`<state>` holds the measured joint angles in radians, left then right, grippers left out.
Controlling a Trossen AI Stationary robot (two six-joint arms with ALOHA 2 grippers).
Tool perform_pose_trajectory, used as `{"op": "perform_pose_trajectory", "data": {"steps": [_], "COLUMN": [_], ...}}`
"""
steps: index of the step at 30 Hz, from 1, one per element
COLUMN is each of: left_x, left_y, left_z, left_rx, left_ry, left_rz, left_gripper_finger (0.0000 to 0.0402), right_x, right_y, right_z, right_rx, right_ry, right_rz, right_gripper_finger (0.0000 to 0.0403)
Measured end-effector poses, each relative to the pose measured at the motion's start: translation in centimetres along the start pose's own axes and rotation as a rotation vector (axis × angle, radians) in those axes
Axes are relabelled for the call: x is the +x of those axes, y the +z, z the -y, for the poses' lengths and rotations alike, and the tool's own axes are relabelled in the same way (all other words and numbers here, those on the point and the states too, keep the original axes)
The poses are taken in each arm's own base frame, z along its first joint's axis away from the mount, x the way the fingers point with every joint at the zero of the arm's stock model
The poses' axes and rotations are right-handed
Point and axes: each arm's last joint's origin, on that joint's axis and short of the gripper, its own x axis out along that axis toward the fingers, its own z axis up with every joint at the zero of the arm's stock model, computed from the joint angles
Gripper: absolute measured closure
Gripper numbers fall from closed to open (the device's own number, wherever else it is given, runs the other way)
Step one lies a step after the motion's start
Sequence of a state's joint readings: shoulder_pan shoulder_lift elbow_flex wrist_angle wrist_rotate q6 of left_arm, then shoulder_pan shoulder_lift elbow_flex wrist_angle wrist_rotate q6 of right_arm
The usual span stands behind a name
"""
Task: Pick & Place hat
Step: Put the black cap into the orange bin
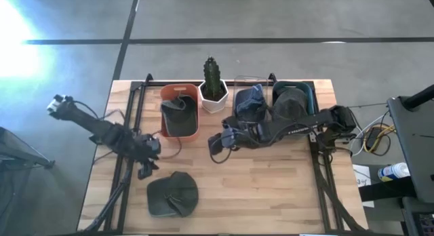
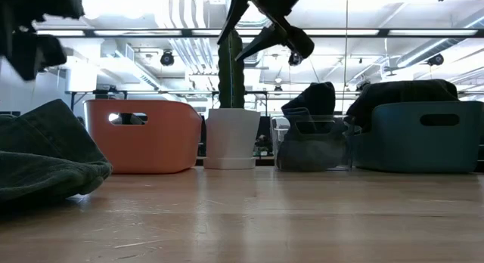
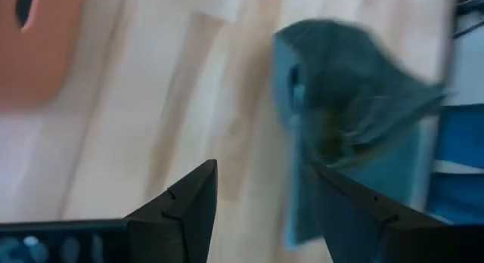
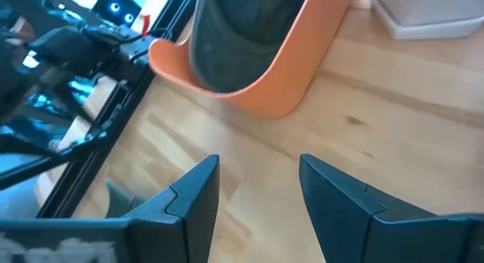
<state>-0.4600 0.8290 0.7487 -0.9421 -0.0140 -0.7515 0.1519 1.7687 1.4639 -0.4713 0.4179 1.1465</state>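
Note:
I should grab the dark green cap by its brim (image 1: 159, 201) with my left gripper next. Then it can go in the orange bin.
A dark green cap (image 1: 172, 194) lies flat on the wooden table near its front left; it also shows in the low view (image 2: 45, 157) and the left wrist view (image 3: 348, 104). My left gripper (image 1: 145, 169) hangs open just left of and above the cap, touching nothing. My right gripper (image 1: 215, 146) is open and empty over the table's middle, in front of the white cactus pot; the orange bin (image 1: 180, 112) holds a dark hat (image 4: 242, 36).
Along the far edge stand the orange bin, a cactus in a white pot (image 1: 213, 87), a clear bin with a dark blue hat (image 1: 249, 104) and a teal bin with a dark hat (image 1: 293, 100). Bare wood lies between the cap and the bins.

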Motion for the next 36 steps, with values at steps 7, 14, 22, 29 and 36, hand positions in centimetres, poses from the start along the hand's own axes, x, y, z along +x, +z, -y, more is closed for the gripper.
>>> {"op": "perform_pose_trajectory", "data": {"steps": [7,14,22,29,36], "left_x": [3.1,5.4,6.5,7.7,8.6], "left_y": [-1.2,-1.5,-2.2,-2.7,-3.3], "left_z": [0.9,1.0,1.1,0.9,0.6], "left_rx": [0.027,0.031,0.061,0.029,-0.007], "left_ry": [0.086,0.063,-0.004,-0.09,-0.15], "left_rz": [-0.009,0.004,-0.031,-0.025,-0.042], "left_gripper_finger": [0.0202,0.0202,0.0202,0.0202,0.0202], "right_x": [-0.8,-1.7,-2.4,-2.4,-2.4], "right_y": [-1.5,-3.3,-4.5,-4.5,-4.5], "right_z": [-0.7,-1.5,-1.9,-1.9,-1.9], "right_rx": [0.005,0.025,0.03,0.03,0.019], "right_ry": [0.02,0.041,0.053,0.053,0.052], "right_rz": [-0.003,-0.007,-0.003,-0.003,-0.003], "right_gripper_finger": [0.0225,0.0225,0.0225,0.0225,0.0225]}}
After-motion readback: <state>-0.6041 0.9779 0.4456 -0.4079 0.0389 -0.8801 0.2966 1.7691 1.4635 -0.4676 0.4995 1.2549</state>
